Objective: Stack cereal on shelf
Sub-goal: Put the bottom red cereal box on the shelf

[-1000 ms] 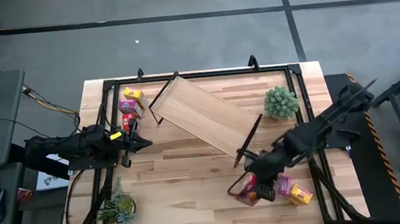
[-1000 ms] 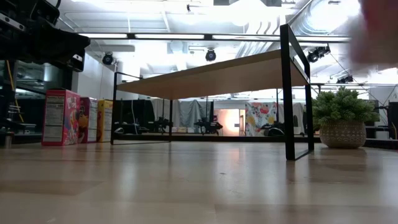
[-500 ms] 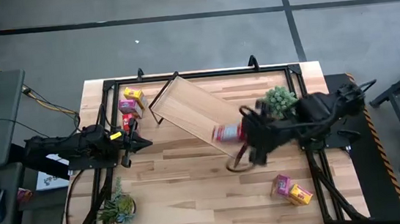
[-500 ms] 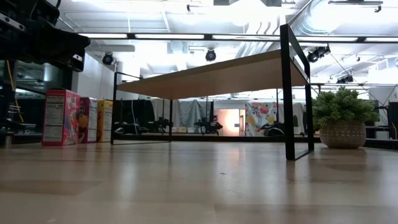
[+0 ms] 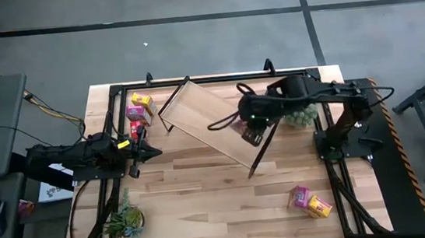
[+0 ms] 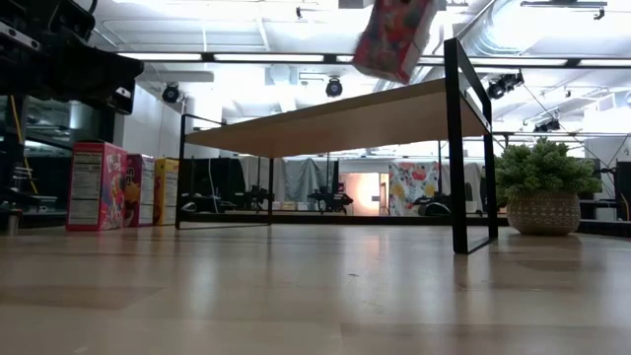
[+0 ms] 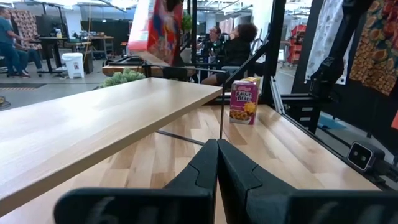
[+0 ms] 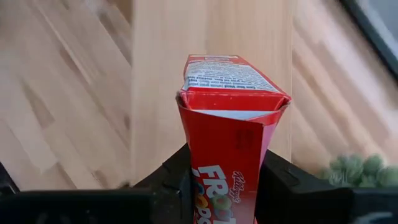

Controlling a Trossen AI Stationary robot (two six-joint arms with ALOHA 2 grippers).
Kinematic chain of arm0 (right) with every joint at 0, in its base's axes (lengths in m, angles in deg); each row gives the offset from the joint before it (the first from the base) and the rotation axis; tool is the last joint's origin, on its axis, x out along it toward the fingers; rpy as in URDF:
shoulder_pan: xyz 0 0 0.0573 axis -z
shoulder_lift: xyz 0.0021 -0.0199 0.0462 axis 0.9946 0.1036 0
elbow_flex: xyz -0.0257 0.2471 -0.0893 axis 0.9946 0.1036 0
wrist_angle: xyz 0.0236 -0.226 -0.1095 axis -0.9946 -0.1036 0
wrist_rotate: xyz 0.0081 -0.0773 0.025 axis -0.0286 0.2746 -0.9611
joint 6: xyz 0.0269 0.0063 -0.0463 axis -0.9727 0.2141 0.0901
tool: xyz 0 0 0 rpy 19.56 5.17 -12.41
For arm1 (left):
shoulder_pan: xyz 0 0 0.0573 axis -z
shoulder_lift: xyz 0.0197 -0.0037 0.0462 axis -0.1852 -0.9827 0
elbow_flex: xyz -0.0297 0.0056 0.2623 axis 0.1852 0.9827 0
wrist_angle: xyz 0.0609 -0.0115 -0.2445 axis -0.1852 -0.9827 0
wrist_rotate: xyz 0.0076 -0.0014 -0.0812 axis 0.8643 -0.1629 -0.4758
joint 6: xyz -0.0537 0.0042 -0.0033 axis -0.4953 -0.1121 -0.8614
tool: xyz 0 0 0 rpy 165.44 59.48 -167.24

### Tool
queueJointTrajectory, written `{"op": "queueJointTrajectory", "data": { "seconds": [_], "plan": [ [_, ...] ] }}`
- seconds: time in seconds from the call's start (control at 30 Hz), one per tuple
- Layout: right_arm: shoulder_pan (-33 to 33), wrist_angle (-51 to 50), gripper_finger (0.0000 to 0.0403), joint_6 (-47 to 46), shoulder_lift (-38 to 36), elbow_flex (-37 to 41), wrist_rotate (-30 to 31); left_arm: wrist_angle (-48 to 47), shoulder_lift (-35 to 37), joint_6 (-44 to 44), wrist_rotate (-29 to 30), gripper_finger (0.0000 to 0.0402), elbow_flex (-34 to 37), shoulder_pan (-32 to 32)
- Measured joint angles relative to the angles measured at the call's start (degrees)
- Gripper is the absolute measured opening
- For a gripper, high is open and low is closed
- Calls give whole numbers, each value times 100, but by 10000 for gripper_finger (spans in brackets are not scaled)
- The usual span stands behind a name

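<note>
The red box hangs tilted above the light-wood shelf board in the right wrist view, so it is too early for my right gripper to release it. It should move about 6 cm back toward the shelf's end by the green plant and come down about 3 cm onto the board first.
My right gripper (image 5: 251, 128) is shut on a red cereal box (image 8: 229, 143), held above the right end of the light-wood shelf (image 5: 209, 119). The box also shows in the low view (image 6: 394, 35) and the left wrist view (image 7: 155, 28). My left gripper (image 5: 150, 151) is shut and empty, level over the table's left side, short of the shelf (image 7: 81, 124). A yellow (image 5: 141, 100), a pink (image 5: 137, 112) and a red box (image 5: 135, 129) stand at the far left. A pink (image 5: 297, 197) and a yellow box (image 5: 319, 206) lie at the near right. My right gripper pinches the red box between its two fingers (image 8: 277, 177), one on each opposite side wall (image 8: 256, 163). The walls are dented in where the fingers sit. The box is lifted clear above the shelf board and tilts in the low view.
A green potted plant (image 5: 302, 110) stands right of the shelf, partly under my right arm. Another plant (image 5: 126, 219) sits at the near left corner. Black rails (image 5: 209, 79) frame the tabletop. People show in the room beyond (image 7: 239, 46).
My right gripper has lifted the red box clear of the table's near right, away from the pink and yellow boxes. It has carried the box up and toward the far edge, to above the shelf's right end, and the arm has swung round.
</note>
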Motion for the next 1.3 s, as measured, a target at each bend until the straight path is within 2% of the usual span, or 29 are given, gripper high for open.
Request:
{"op": "queueJointTrajectory", "data": {
  "seconds": [0.2, 0.47, 0.8, 1.3],
  "plan": [
    [403, -26, 103, -72, -207, 669, -585, -1, -9, 6, 15, 0, 0, 0],
    [557, -8, 103, 731, -687, 1146, -641, -1, -9, 4, 17, 0, 0, 0],
    [884, 12, 103, 1259, -844, 1431, -784, -1, -9, 0, 20, 0, 0, 0],
    [967, 11, 103, 1123, -846, 1482, -822, 0, -9, 3, 20, 0, 0, 2]
  ]
}}
